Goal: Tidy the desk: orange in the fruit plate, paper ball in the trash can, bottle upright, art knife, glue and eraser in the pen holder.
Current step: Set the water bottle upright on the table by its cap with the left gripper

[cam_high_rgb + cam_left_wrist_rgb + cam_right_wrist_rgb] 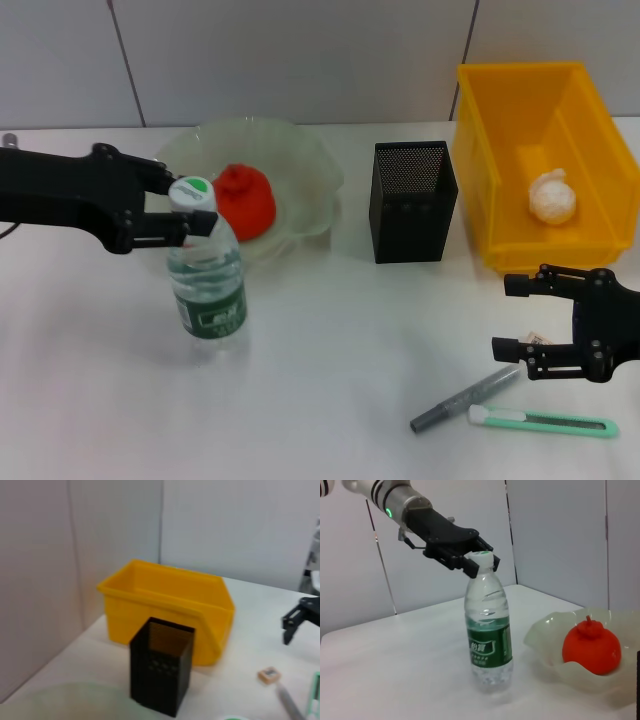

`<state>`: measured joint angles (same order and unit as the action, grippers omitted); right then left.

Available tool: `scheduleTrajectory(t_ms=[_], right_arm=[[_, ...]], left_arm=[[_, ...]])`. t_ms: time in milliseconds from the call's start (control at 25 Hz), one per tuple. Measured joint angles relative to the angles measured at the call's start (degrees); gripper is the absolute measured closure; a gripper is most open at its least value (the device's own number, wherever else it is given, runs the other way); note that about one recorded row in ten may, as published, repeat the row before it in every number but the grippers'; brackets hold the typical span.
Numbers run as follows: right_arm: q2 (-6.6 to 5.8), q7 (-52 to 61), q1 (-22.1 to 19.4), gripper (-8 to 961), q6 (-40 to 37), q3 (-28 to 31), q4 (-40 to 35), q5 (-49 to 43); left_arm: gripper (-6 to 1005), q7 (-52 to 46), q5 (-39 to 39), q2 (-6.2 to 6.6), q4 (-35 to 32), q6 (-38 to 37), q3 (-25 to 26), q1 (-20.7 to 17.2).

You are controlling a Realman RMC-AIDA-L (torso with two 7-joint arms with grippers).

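Note:
I should shift the bottle left in the head view with my left gripper before letting go, because its base is in front of the fruit plate's rim.
The bottle (210, 272) (488, 635) hangs upright just above the table, and my left gripper (188, 203) (481, 560) is shut on its cap. In the fruit plate (310, 170) (547, 632) lies the orange (246, 200) (591, 647). A paper ball (553, 197) rests inside the yellow trash can (500, 130) (165, 602). The black mesh pen holder (413, 200) (161, 666) stands between plate and bin. My right gripper (505, 318) (294, 622) hangs open at the front right, with the eraser (540, 340) (269, 675) just behind its fingers. The grey glue stick (465, 398) and green art knife (545, 423) lie below it.
White walls close off the back of the white table (330, 380). The trash can sits at the table's far right edge. Bare tabletop lies between the bottle and the glue stick.

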<state>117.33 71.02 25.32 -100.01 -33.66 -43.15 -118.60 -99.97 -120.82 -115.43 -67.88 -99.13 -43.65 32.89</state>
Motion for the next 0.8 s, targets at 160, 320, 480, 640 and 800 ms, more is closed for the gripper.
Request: scheduleTrajectory(t_ms=[160, 320, 480, 640, 800], right_arm=[[0.0, 0.0, 0.1, 115, 0.0, 0.0, 0.0, 0.0], [0.0, 0.0, 0.1, 116, 0.0, 0.0, 0.0, 0.0], [0.0, 0.0, 0.2, 116, 0.0, 0.0, 0.0, 0.0], [0.0, 0.0, 0.3, 116, 0.0, 0.0, 0.0, 0.0], [0.0, 0.0, 0.3, 116, 0.0, 0.0, 0.0, 0.0]], left_arm=[[531, 0.3, 0.0, 0.11, 0.0, 2.1, 0.1, -1.0], [529, 0.3, -0.3, 0.31, 0.1, 3.7, 0.1, -1.6], [526, 0.5, -0.4, 0.44, 0.5, 6.1, 0.1, -2.6], [524, 0.5, -0.4, 0.47, 0.8, 7.7, 0.2, -3.1], [522, 0.5, -0.4, 0.47, 2.0, 9.2, 0.2, -3.4]])
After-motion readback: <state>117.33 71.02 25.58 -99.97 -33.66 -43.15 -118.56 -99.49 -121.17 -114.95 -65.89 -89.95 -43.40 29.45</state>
